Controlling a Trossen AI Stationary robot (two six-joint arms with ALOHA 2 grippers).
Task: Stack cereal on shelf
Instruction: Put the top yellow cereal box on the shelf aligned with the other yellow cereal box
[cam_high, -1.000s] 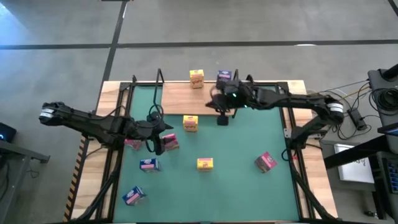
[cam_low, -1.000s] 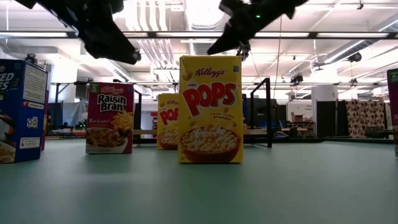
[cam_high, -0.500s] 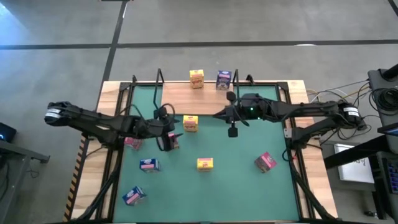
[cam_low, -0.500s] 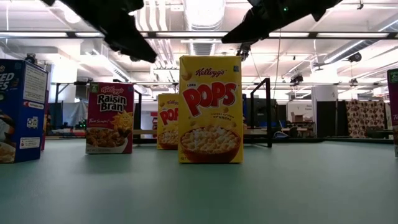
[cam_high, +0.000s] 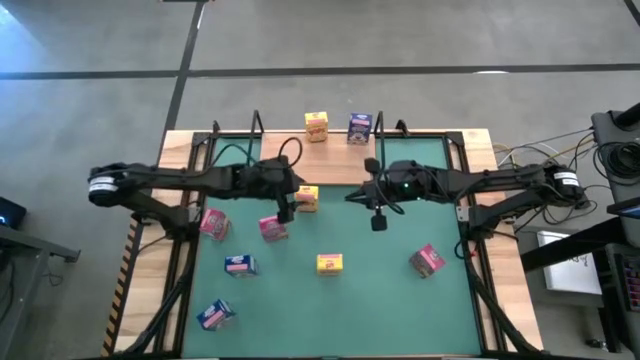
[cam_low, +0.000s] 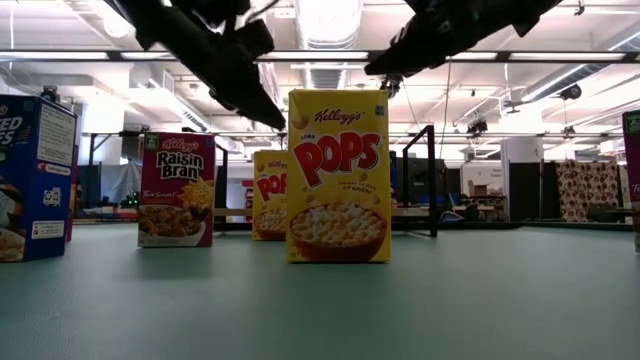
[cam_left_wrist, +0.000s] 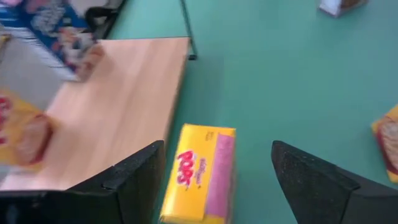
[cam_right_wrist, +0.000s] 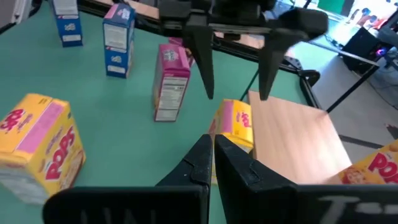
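Note:
My left gripper is to grab the box next by its POPS-printed top end (cam_high: 309, 194), so that it can stack the yellow cereal box on the shelf (cam_high: 300, 150).
My left gripper (cam_high: 289, 205) hangs open over a yellow cereal box (cam_left_wrist: 200, 174) that stands on the green mat beside the shelf's near edge. Its fingers stand on either side of the box without touching it. The shelf (cam_high: 300, 150) is a light-wood board at the far edge with black wire brackets (cam_high: 257, 125). One yellow box (cam_high: 316, 126) and one blue box (cam_high: 360, 128) stand on it. My right gripper (cam_high: 378, 221) is shut and holds nothing, above the mat's middle. In the right wrist view my left gripper (cam_right_wrist: 236, 74) shows above the yellow box (cam_right_wrist: 235, 124).
On the mat stand two pink boxes (cam_high: 213, 224) (cam_high: 272, 229), a blue one (cam_high: 240, 265) and a yellow one (cam_high: 330, 263). Another pink box (cam_high: 428, 260) stands at the right and another blue box (cam_high: 215, 315) near the front left corner.
My left gripper has gone from the pink boxes toward the right and far edge, to the yellow box beside the shelf, rolling its wrist as it went. My right gripper has drawn back from the shelf toward the near edge and sunk a little, still shut.

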